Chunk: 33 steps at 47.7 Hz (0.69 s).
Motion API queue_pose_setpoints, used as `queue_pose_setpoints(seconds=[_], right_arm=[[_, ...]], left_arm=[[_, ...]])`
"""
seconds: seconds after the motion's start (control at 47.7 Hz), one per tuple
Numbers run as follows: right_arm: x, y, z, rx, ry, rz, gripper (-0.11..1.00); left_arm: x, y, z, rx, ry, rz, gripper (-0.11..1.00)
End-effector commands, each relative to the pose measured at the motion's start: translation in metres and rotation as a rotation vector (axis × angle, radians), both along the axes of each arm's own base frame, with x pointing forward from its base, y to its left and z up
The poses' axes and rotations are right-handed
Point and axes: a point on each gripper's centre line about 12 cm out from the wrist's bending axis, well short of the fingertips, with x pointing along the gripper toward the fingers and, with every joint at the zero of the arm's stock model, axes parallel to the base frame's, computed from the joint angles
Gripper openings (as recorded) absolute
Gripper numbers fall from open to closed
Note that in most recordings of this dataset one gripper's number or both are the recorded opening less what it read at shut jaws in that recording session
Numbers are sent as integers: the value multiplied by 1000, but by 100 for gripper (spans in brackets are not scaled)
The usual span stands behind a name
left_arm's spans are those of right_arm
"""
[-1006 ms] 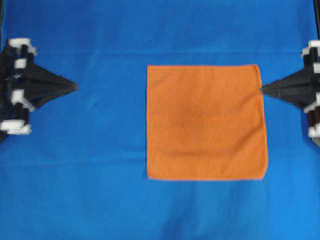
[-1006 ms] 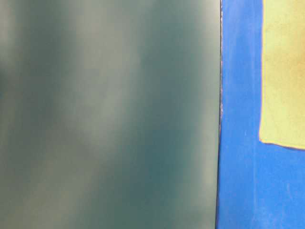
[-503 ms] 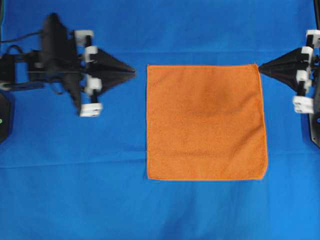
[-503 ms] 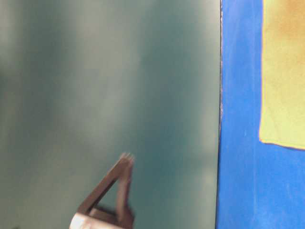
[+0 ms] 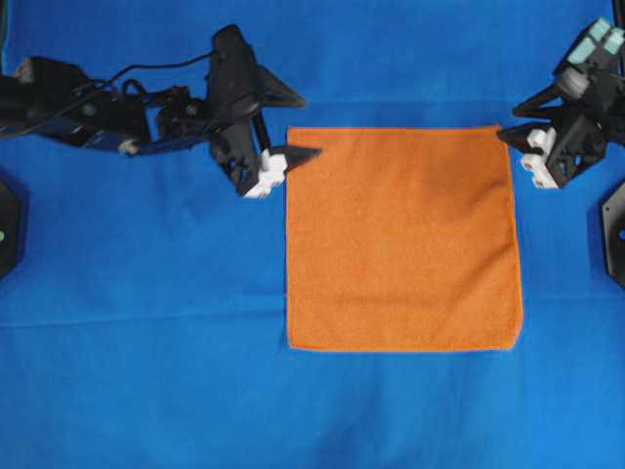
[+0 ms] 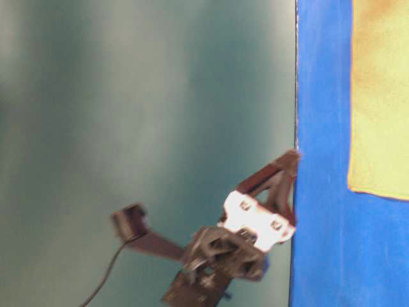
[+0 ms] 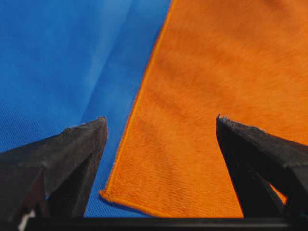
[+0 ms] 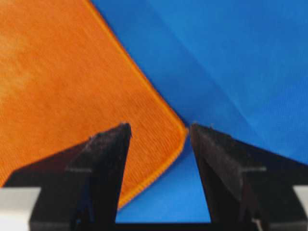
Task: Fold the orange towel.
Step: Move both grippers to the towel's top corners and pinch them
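My right gripper will fold the towel over on itself, so next it should grab the orange towel [image 5: 400, 239] by its rounded corner [image 5: 495, 132].
The orange towel [image 5: 400, 239] lies flat and square on the blue cloth, right of the middle. My left gripper [image 5: 309, 127] is open at its far left corner. In the left wrist view the towel [image 7: 216, 72] and that corner sit between the spread fingers of the left gripper [image 7: 160, 119], with nothing held. My right gripper [image 5: 510, 121] is open at the far right corner. In the right wrist view the rounded corner of the towel [image 8: 62, 72] lies in the gap of the right gripper [image 8: 160, 126], ungripped.
A blue cloth [image 5: 146, 342] covers the whole table, with soft creases. The table-level view shows the towel [image 6: 380, 96] as a yellowish patch and a black gripper finger [image 6: 281, 169] at the cloth's edge. Dark arm bases sit at both sides.
The left arm swung in from the left edge to the towel's far left corner and opened its jaws. The right gripper turned at the far right corner and opened.
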Motion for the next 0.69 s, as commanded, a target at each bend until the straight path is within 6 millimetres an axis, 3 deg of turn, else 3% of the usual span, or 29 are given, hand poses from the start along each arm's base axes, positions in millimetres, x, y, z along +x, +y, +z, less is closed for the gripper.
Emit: queue_pose_setpoints(seconds=[0.0, 0.252, 0.482, 0.608, 0.671], right_arm=[[4, -5, -7, -1, 6, -4, 57], [7, -9, -35, 22, 39, -15, 57], [4, -15, -45, 25, 41, -45, 55], [2, -16, -51, 23, 47, -44, 50], [2, -16, -53, 25, 53, -42, 37]], left_arm=[[9, 6, 0, 1, -16, 11, 88], [9, 18, -44, -23, 73, 39, 88], [13, 27, -57, -31, 93, 58, 86], [14, 28, -57, -29, 92, 57, 72], [13, 27, -58, -33, 101, 57, 58]])
